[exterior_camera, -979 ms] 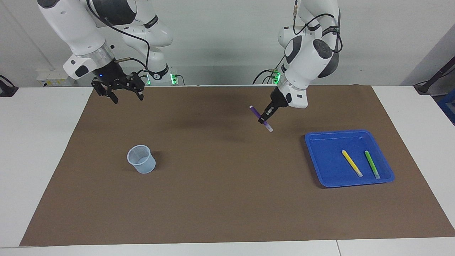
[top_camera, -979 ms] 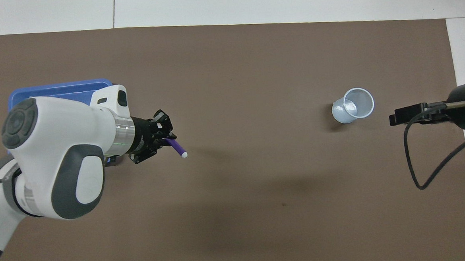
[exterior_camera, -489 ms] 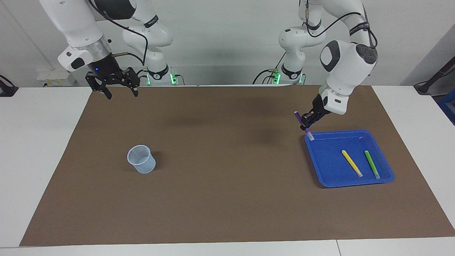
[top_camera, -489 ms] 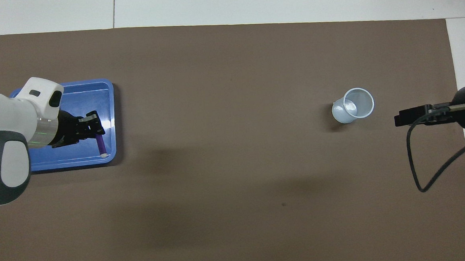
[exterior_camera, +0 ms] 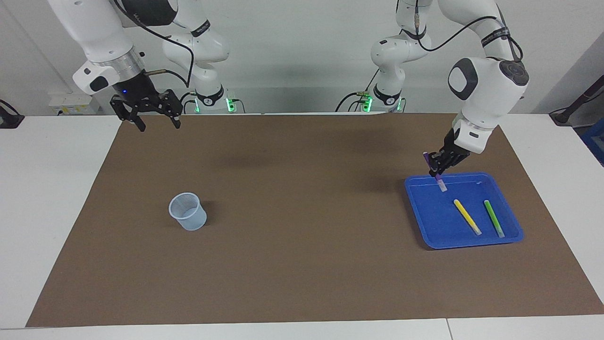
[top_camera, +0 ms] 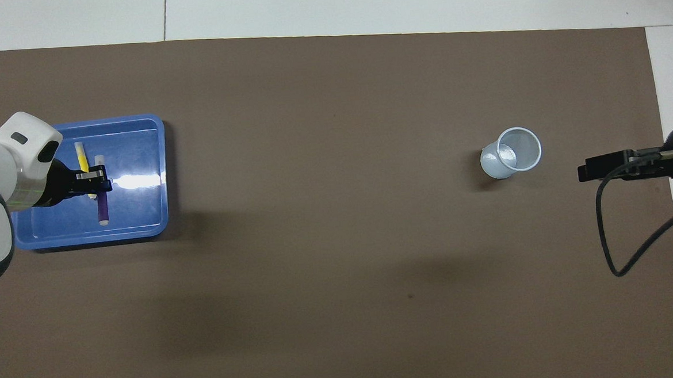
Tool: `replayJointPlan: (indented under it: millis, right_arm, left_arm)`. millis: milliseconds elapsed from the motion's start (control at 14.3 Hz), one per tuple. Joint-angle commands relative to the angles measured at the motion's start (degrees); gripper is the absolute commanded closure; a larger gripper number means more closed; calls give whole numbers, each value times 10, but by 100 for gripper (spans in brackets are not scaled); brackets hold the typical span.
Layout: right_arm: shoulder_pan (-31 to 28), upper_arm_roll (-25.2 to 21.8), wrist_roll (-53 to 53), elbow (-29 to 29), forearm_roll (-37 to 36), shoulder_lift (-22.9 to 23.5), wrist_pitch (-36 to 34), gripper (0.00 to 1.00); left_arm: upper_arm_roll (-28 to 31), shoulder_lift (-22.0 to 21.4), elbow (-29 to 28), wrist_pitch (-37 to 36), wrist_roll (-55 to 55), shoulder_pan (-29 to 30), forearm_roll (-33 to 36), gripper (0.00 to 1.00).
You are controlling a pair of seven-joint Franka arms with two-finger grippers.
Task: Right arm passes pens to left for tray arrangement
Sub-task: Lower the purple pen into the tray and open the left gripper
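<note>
The purple pen (top_camera: 102, 208) hangs above the blue tray's bottom, so it is too early for my left gripper to release; the pen goes down into the tray first.
My left gripper (exterior_camera: 437, 168) is shut on the purple pen (exterior_camera: 441, 184). It holds the pen tilted, pale tip down, just above the blue tray (exterior_camera: 432, 222) at the rim nearest the robots. A yellow pen (exterior_camera: 466, 216) and a green pen (exterior_camera: 493, 218) lie side by side in the tray. In the overhead view the purple pen (top_camera: 102, 208) hangs over the tray (top_camera: 141, 205) beside the yellow pen (top_camera: 82, 160), and the left arm hides the green one. My right gripper (exterior_camera: 159, 123) waits open and holds nothing, raised over the mat near the edge at its own end.
A small translucent pale-blue cup (exterior_camera: 188, 211) stands upright on the brown mat toward the right arm's end (top_camera: 512, 152). The brown mat (exterior_camera: 302, 245) covers most of the white table between cup and tray.
The left arm has swung the purple pen from above the mat's middle to above the tray. The right gripper has moved a little outward toward the mat's side edge, still open.
</note>
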Motion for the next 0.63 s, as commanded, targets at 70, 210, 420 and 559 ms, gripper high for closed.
replayJointPlan:
  millis: [70, 210, 420, 559]
  right_arm:
    - [-6, 3, -23, 9, -35, -10, 1, 0]
    - [-9, 3, -27, 9, -48, -19, -3, 0]
    - [-33, 3, -32, 10, -49, -30, -22, 0]
    - [-34, 3, -32, 8, -51, -45, -33, 0]
  left_arm:
    - [-7, 71, -1, 77, 7, -1, 67, 100]
    - [-6, 103, -1, 116, 6, 1, 70, 100]
    - [-6, 126, -2, 140, -3, 0, 76, 100]
    - [-7, 129, -7, 144, -10, 2, 76, 100]
